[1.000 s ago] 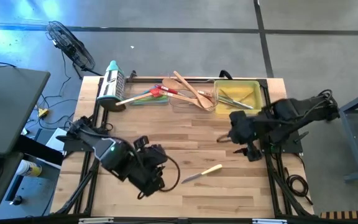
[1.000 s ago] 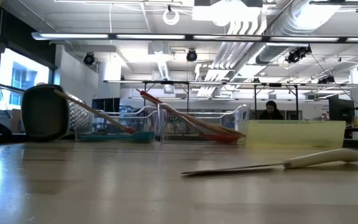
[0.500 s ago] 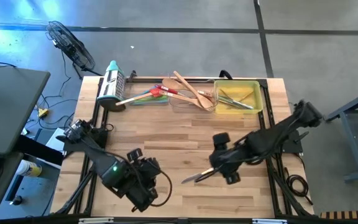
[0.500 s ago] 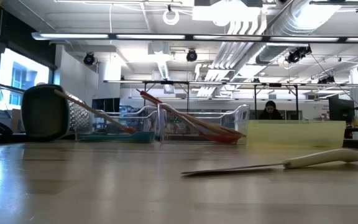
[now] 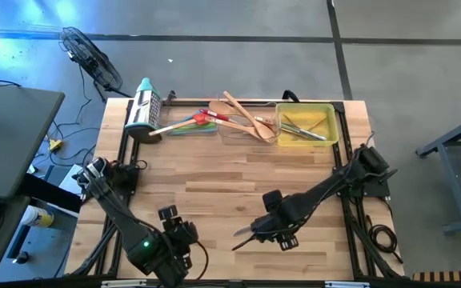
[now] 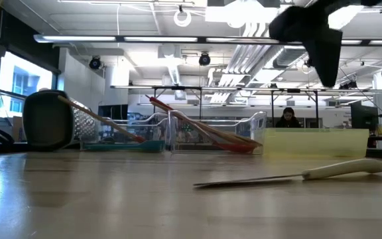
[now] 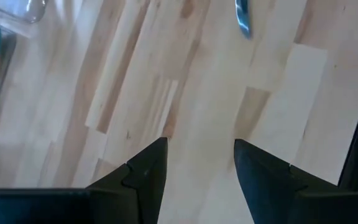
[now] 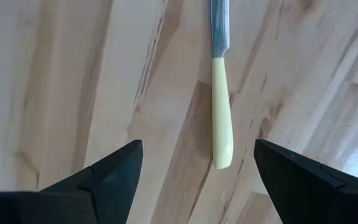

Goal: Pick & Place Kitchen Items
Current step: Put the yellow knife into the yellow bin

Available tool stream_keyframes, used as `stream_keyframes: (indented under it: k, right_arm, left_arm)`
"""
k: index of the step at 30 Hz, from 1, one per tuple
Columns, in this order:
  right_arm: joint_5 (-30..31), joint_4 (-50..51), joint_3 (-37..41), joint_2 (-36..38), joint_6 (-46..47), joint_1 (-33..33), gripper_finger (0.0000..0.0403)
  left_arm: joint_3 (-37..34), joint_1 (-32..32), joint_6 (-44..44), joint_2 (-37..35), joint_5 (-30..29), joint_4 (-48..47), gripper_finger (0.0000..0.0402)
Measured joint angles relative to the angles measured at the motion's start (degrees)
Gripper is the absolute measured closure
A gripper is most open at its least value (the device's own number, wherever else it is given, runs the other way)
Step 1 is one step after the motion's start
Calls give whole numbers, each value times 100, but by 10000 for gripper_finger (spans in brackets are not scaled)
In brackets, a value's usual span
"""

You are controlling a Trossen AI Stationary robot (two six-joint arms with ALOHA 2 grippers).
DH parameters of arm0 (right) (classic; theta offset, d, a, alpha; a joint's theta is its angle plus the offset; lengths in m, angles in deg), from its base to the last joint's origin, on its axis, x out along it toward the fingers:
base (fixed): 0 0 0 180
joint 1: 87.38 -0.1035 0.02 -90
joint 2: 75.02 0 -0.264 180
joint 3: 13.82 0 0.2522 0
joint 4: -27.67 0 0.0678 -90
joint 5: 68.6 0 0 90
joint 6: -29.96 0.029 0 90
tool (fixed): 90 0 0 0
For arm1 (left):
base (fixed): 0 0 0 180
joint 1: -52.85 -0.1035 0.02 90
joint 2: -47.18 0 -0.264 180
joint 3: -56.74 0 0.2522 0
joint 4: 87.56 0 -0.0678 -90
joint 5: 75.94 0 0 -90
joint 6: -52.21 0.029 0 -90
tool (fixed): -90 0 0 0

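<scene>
The robot's right gripper should put the small knife away in the yellow tray, so next it should pick the knife up by its cream handle (image 8: 221, 118).
A small knife with a cream handle (image 8: 221, 118) lies flat on the wooden table near its front edge. The low view shows its whole length (image 6: 290, 176); from above only the blade tip (image 5: 240, 233) shows. My right gripper (image 8: 197, 149) hangs open over the knife, pointing down, one finger on either side of the handle and clear of it. It shows in the high view (image 5: 269, 232) and at the top of the low view (image 6: 317, 40). My left gripper (image 7: 201, 146) is open over bare wood at the front left (image 5: 178, 240), with the blade tip (image 7: 243, 15) ahead of it.
Along the far edge stand a steel grater (image 5: 144, 112), clear trays (image 5: 214, 132) with red, green and wooden utensils (image 5: 242, 116), and a yellow tray (image 5: 322, 110) holding more. Bare tabletop lies between the trays and the knife.
My right gripper has come down from the far right toward the table's near edge and left, tipping to point down over the knife. My left gripper has sunk and drawn back toward the near edge. The knife has not moved.
</scene>
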Motion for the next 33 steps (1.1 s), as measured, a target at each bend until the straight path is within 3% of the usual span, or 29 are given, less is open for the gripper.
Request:
stream_keyframes:
  k: [17, 25, 33]
  right_arm:
    - [-320, -514, 32, -407, -789, 667, 101]
    - [-369, -973, 801, -410, -874, 750, 101]
    - [-434, -1990, 1721, -378, -741, 687, 101]
  left_arm:
    - [-227, 302, 13, 2, 443, 1182, 224]
    - [-225, 310, -268, 2, 609, 1199, 224]
    - [-222, 298, -260, 2, 377, 1153, 224]
